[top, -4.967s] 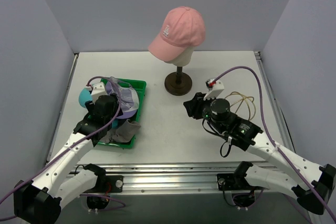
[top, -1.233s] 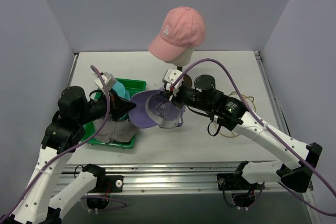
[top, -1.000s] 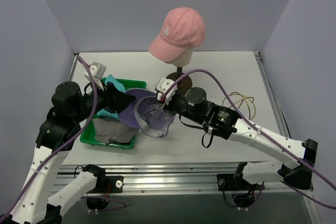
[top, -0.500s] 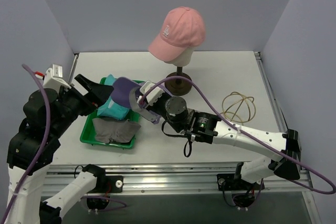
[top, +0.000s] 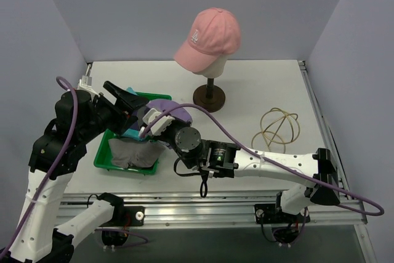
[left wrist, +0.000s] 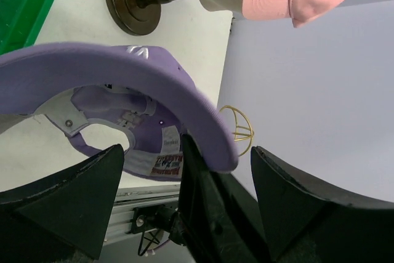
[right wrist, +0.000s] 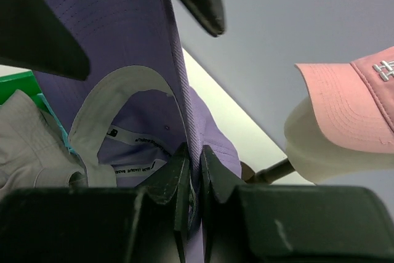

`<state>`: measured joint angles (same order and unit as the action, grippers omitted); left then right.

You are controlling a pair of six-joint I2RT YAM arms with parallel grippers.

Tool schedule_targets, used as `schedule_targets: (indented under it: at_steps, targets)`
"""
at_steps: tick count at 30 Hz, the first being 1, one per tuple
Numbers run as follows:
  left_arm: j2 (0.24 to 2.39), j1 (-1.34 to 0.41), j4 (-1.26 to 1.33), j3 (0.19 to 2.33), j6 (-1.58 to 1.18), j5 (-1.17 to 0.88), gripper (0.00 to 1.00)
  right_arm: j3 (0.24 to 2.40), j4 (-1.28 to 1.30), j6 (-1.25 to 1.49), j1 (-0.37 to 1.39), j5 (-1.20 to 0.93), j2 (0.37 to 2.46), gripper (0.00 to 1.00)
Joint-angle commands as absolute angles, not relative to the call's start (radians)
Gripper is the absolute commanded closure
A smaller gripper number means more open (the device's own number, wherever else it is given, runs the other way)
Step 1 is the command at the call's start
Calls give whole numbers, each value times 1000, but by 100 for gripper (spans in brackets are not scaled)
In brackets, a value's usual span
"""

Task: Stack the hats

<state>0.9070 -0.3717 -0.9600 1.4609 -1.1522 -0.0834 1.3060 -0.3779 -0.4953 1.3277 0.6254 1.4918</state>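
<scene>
My left gripper is to grip the lavender cap's brim edge next, so the lavender cap's opening stays free to stack over the pink cap point(top: 209, 34).
My right gripper point(right wrist: 192, 159) is shut on the brim of the lavender cap point(top: 159, 110), holding it over the green tray's point(top: 100, 156) right side. My left gripper point(top: 127, 100) is open, its fingers point(left wrist: 68, 201) spread either side of the lavender cap's brim point(left wrist: 123, 66) without gripping it. In the tray lie the grey bucket hat point(top: 132, 152) and the teal bucket hat point(top: 128, 132), partly under the cap. The pink cap point(top: 209, 34) sits on the cream mannequin head at the back.
The mannequin's dark round stand point(top: 209, 98) is just right of the tray. A gold wire frame point(top: 277, 127) lies on the table to the right. Grey walls close in on the left, back and right.
My left gripper has opened and let go of the lavender cap. The right arm has carried the cap leftward from the table's middle to above the tray.
</scene>
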Motion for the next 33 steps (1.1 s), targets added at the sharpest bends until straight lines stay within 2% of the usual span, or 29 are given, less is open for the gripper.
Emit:
schedule_targets:
  at_steps: [1, 6, 9, 12, 13, 15, 16, 18, 19, 20, 21, 22, 23, 24, 27, 30, 33]
  targets:
    - [887, -368, -902, 1465, -1256, -78, 8, 1341, -489, -552, 1356, 706, 1493, 100]
    - [893, -368, -887, 1419, -1288, -86, 9, 1322, -517, -566, 1376, 710, 1488, 100]
    - [890, -365, -864, 1376, -1311, -109, 16, 1313, -532, -587, 1396, 721, 1485, 100]
    - [865, -361, -816, 1333, -1328, -120, 28, 1305, -522, -604, 1408, 726, 1485, 100]
    - [855, -360, -808, 1328, -1330, -118, 36, 1302, -508, -615, 1411, 724, 1483, 100]
    - [848, -360, -798, 1330, -1322, -109, 43, 1290, -497, -626, 1420, 712, 1479, 100]
    - [845, -360, -793, 1333, -1318, -106, 52, 1287, -482, -629, 1424, 709, 1471, 100]
    - [839, -360, -775, 1325, -1305, -112, 61, 1289, -451, -624, 1427, 698, 1468, 100]
    - [827, -360, -747, 1318, -1304, -115, 69, 1290, -443, -615, 1427, 696, 1463, 100]
    - [821, -360, -729, 1307, -1304, -124, 87, 1292, -436, -609, 1427, 695, 1460, 99]
    - [812, -359, -707, 1280, -1302, -127, 95, 1292, -417, -604, 1427, 687, 1456, 96]
    - [792, -360, -652, 1263, -1299, -135, 97, 1295, -399, -580, 1427, 680, 1448, 86]
    - [782, -360, -615, 1246, -1290, -143, 98, 1298, -379, -562, 1427, 670, 1440, 80]
    - [764, -359, -538, 1212, -1266, -170, 98, 1298, -336, -539, 1427, 635, 1422, 69]
    - [729, -360, -395, 1164, -1183, -262, 98, 1278, -267, -422, 1425, 537, 1373, 54]
    - [713, -360, -292, 1153, -1071, -314, 98, 1235, -233, -272, 1425, 470, 1275, 48]
    - [718, -359, -327, 1196, -936, -353, 98, 1163, -258, -96, 1425, 420, 1143, 47]
